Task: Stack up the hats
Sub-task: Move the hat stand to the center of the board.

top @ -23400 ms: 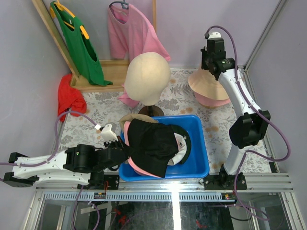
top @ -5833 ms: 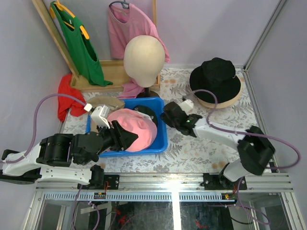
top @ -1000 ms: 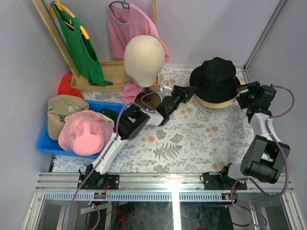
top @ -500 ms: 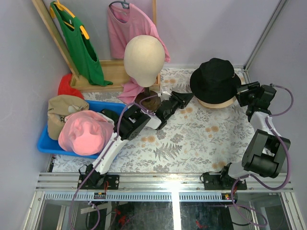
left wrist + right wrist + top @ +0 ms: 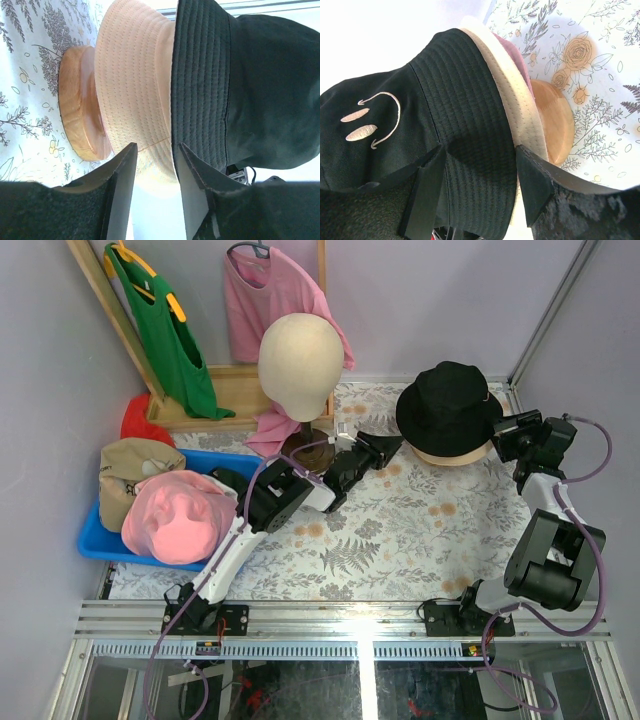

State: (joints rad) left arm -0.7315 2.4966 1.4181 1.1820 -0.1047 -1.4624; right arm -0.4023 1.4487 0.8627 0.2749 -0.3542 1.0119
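Observation:
My left gripper grips the black bucket hat by its brim edge next, opposite my right gripper, so the two can move the stacked hats and their stand toward the center of the board.
A black bucket hat with a stitched smiley tops a stack at the back right, over a cream hat and a pink one on a round wooden stand. My left gripper sits just left of the stack, open, with nothing between its fingers; both brims lie just beyond its fingertips. My right gripper is at the stack's right side, open, jaws straddling the black brim. In the blue bin at left lie a pink hat, a tan cap and a dark cap.
The beige mannequin head stands on its post behind the left arm. A pink shirt and a green garment hang on the wooden rack at the back. Red cloth lies at the rack's foot. Walls close in left and right.
My left gripper's jaws have parted and it has drawn back slightly from the brims. The black hat has settled a little lower. The right gripper has hardly moved.

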